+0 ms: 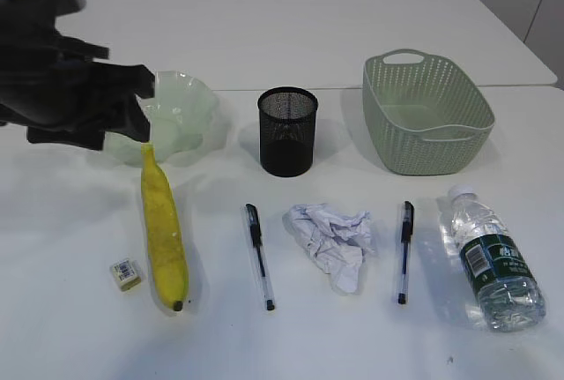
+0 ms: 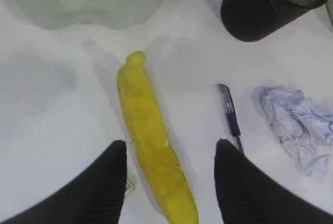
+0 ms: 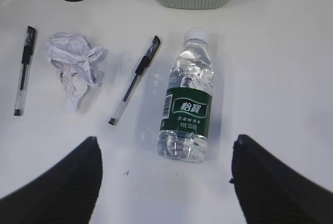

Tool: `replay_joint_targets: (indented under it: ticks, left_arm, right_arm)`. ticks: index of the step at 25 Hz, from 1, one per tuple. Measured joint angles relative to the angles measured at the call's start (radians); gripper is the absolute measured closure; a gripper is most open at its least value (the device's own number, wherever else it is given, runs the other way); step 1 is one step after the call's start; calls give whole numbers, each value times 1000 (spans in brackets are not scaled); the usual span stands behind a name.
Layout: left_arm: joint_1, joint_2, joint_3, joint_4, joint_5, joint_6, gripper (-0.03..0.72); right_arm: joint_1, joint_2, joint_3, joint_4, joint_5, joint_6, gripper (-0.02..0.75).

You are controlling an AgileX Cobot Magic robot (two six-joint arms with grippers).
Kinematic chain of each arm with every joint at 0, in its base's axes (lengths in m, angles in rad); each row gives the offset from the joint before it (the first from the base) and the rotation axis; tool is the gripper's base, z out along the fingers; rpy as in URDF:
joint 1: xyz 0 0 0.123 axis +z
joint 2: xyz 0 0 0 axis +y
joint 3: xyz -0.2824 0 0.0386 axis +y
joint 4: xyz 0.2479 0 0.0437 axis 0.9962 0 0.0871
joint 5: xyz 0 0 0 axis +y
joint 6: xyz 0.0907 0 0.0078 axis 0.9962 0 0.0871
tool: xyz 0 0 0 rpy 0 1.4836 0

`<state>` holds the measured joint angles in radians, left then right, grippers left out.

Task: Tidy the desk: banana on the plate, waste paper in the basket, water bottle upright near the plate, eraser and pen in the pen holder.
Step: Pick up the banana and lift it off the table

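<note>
I should next grab the banana around the middle of its body [image 1: 162, 219] with my left gripper. Then I can put it on the plate [image 1: 189, 107].
A yellow banana [image 1: 164, 226] lies on the white table in front of the pale green glass plate [image 1: 189, 107]. My left gripper [image 2: 170, 148] is open and empty, hovering above the banana [image 2: 153, 141], one finger on each side. A small eraser [image 1: 126, 273] lies left of the banana's tip. Two pens [image 1: 259, 255] [image 1: 404, 250] flank the crumpled waste paper [image 1: 330, 237]. The water bottle [image 1: 492, 258] lies on its side at the right. My right gripper [image 3: 166, 140] is open and empty above the bottle [image 3: 187, 104], and out of the exterior view.
The black mesh pen holder [image 1: 287, 130] stands at mid-table. The green woven basket [image 1: 427, 114] stands behind the bottle at the right. The left arm [image 1: 70, 80] hangs over the plate's left side. A second table lies behind.
</note>
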<state>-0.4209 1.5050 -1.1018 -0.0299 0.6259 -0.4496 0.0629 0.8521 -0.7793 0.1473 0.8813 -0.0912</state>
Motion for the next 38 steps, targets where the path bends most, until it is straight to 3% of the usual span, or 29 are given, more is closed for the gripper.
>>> replay_joint_targets:
  ticks: [4, 11, 20, 38]
  left_arm:
    - [-39, 94, 0, 59, -47, -127, 308]
    - [-47, 210, 0, 203, -75, -333, 307]
    - [-47, 305, -1, 230, -141, -366, 194]
    - [-47, 427, -2, 247, -238, -441, 182]
  right_arm:
    - [0, 0, 0, 4, 0, 0, 162]
    - [0, 0, 0, 21, 0, 0, 162]
    - [0, 0, 0, 25, 0, 0, 162]
    - [0, 0, 0, 25, 2, 0, 162]
